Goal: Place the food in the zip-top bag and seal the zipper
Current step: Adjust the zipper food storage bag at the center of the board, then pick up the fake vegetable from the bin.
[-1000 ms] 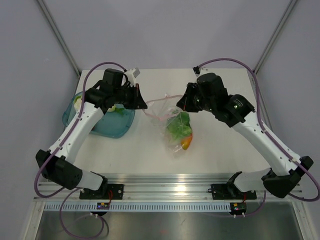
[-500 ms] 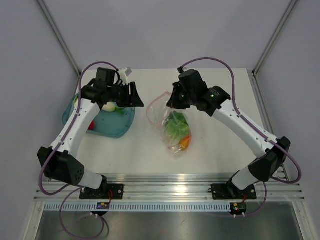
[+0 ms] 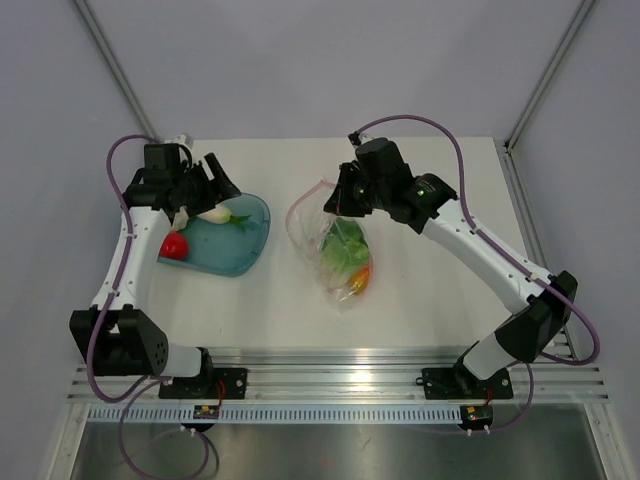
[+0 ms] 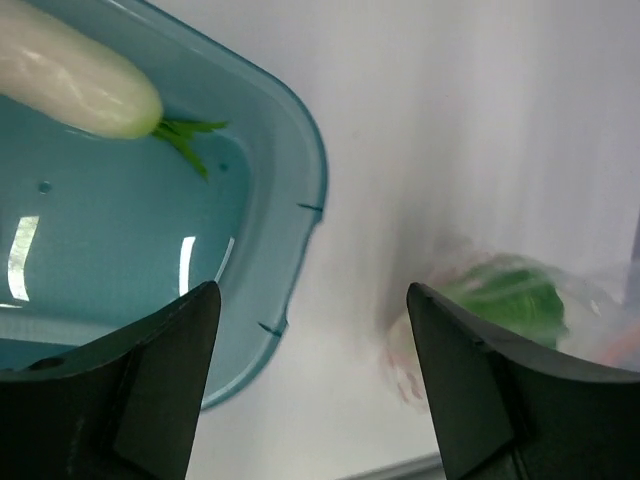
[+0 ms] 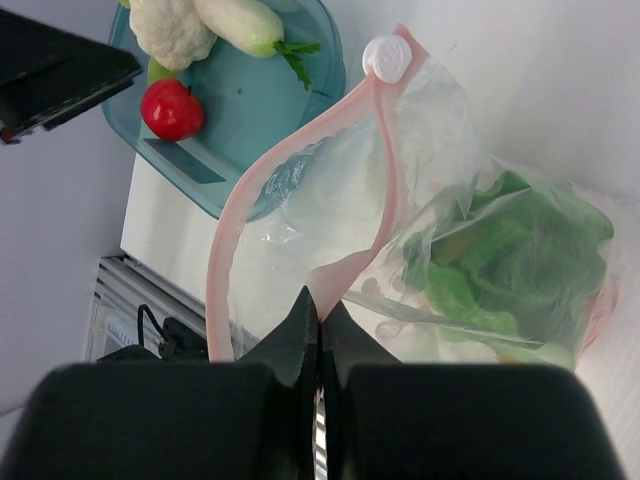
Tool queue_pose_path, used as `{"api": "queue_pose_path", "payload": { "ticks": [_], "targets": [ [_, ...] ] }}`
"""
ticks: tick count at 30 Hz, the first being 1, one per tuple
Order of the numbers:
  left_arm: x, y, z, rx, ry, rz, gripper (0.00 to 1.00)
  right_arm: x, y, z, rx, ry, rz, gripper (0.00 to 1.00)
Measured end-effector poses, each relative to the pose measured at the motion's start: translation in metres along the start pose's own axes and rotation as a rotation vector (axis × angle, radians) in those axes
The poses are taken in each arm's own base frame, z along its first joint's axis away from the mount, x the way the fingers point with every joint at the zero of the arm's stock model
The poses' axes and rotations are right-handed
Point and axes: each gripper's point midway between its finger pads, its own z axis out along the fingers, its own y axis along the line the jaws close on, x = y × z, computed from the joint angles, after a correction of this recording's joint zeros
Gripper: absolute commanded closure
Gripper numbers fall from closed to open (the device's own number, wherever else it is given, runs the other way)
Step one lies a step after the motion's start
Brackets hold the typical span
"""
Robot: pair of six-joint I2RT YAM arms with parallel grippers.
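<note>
The left gripper grabs the white radish across its middle (image 3: 213, 214) next, leaving its leafy end free, to place the radish lengthwise into the bag (image 3: 335, 250).
The zip-top bag (image 3: 335, 250) lies at the table's middle with its mouth open toward the far left. Green leafy food (image 5: 510, 260) and an orange piece (image 3: 362, 278) are inside it. My right gripper (image 5: 320, 312) is shut on the pink zipper (image 5: 375, 150) strip, holding that edge up. The white slider (image 5: 388, 58) sits at the strip's far end. My left gripper (image 4: 312, 370) hangs open and empty over the right rim of the teal bowl (image 4: 300, 200). In the bowl lie a white radish (image 4: 80, 85), a red tomato (image 3: 174, 245) and a cauliflower (image 5: 172, 25).
The teal bowl (image 3: 245, 255) stands at the left of the table, a hand's width from the bag. Metal frame posts (image 3: 115, 70) rise at both back corners. A rail (image 3: 340, 360) runs along the near edge by the arm bases.
My left gripper has opened, let go near the bag's edge and drawn back left over the bowl. My right gripper, still shut on the zipper, shifted left and the bag's mouth went slack.
</note>
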Motion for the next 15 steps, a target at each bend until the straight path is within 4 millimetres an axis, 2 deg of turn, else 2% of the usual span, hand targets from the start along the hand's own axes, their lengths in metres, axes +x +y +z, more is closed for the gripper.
{"api": "queue_pose_path", "payload": {
  "ticks": [6, 11, 15],
  "targets": [
    [0.014, 0.073, 0.056, -0.217, 0.006, -0.15, 0.13, 0.01, 0.001, 0.004, -0.032, 0.021, -0.007, 1.0],
    [0.006, 0.106, 0.088, -0.333, -0.042, -0.184, 0.13, 0.014, -0.001, -0.001, -0.038, 0.025, -0.008, 1.0],
    [0.0, 0.122, 0.108, -0.382, -0.08, -0.201, 0.19, 0.015, 0.0, -0.005, -0.048, 0.024, -0.008, 1.0]
  ]
}}
